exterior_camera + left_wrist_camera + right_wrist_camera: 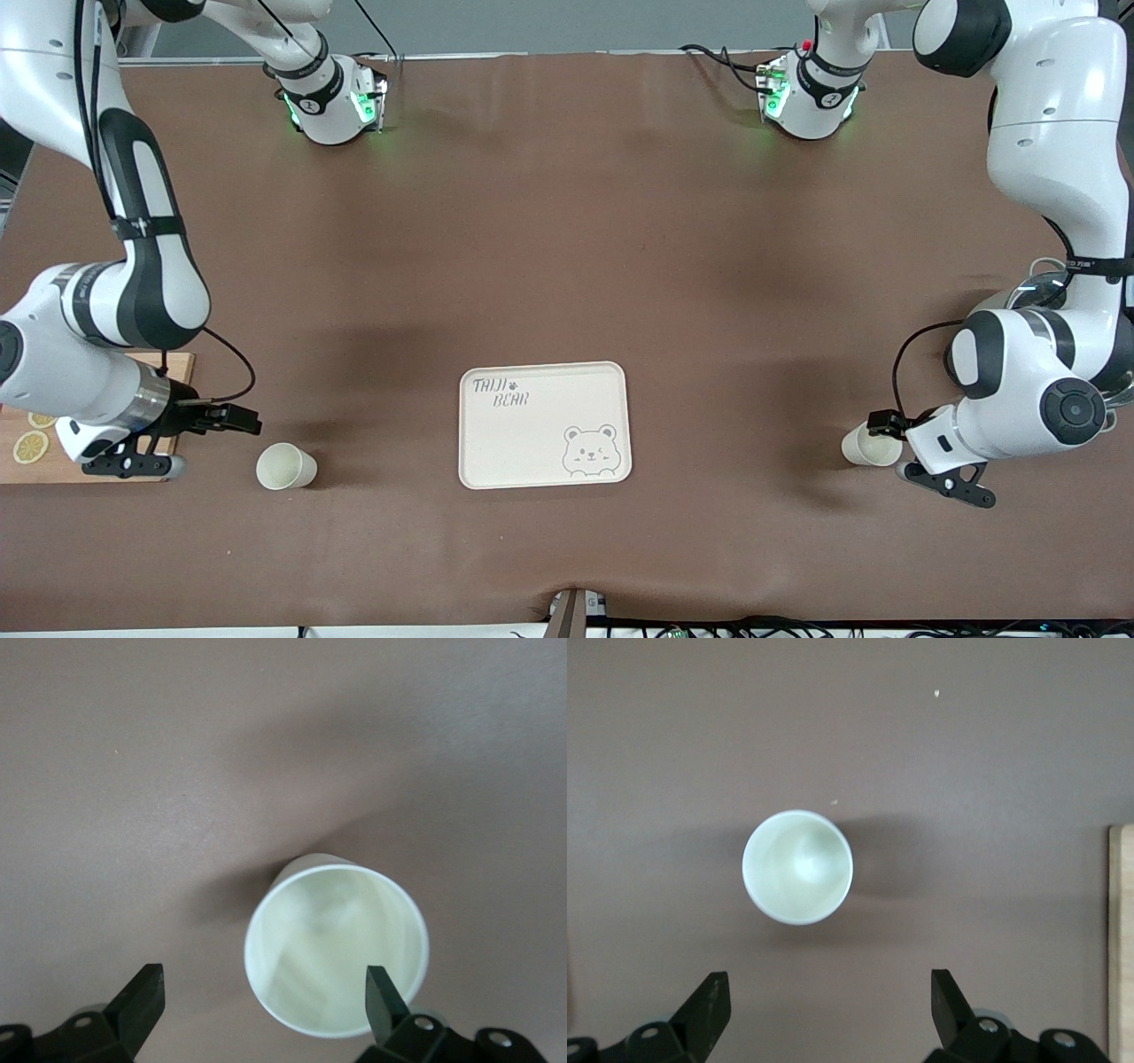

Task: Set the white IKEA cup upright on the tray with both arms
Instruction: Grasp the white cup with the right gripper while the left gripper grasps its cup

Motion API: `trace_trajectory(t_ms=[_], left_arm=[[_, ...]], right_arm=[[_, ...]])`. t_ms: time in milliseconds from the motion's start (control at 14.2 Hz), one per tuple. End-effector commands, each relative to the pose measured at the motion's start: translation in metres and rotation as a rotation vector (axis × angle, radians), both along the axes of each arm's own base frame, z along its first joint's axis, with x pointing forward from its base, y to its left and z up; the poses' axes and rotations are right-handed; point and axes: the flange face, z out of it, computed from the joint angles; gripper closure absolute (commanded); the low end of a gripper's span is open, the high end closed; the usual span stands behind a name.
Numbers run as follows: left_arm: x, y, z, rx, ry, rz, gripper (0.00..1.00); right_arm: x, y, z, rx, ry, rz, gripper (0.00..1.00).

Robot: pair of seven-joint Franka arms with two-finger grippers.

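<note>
The white cup needs to be set upright on the tray (532, 447), so its rim is the part my left gripper will pick it up by next.
The cream tray (532, 447) with "TAIJI BEAR" lettering and a bear face lies empty, mid-table, near the front camera. One white cup (285, 466) stands toward the right arm's end. My right gripper (146, 463) is open and empty beside it. In the right wrist view the cup (797, 866) shows its open mouth, apart from the gripper (831, 997). A second white cup (873, 445) stands toward the left arm's end. My left gripper (952, 486) is open right by it. In the left wrist view one fingertip (385, 992) overlaps that cup's (337, 948) rim.
A wooden cutting board (97, 425) with lemon slices (29, 446) lies under the right arm; its edge shows in the right wrist view (1122, 939). A round glassy thing (1032, 292) sits partly hidden under the left arm. A brown cloth (567, 221) covers the table.
</note>
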Motion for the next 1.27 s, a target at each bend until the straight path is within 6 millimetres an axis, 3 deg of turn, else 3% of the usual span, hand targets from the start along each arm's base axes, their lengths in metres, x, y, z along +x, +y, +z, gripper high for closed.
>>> trace_trajectory(t_ms=[0,141,424,776,1200], left_arm=[[0.004,0.014,-0.014,0.010,-0.028,-0.026,0.00],[0.004,0.014,-0.017,0.008,-0.031,-0.037,0.01],[0.004,0.014,-0.018,0.008,-0.029,-0.039,0.62],[0.004,0.014,-0.015,-0.002,-0.032,-0.030,1.00],[0.005,0.013,-0.012,-0.004,-0.038,-0.023,1.00]], right_arm=[[0.019,0.004,-0.021,0.003,-0.054,-0.010,0.00],[0.025,0.002,-0.046,-0.003,-0.092,-0.015,0.00],[0.028,0.001,-0.071,-0.008,-0.112,-0.020,0.00],[0.027,-0.002,-0.094,-0.041,-0.106,0.002,0.00],[0.026,-0.001,-0.105,-0.048,-0.097,0.011,0.00]])
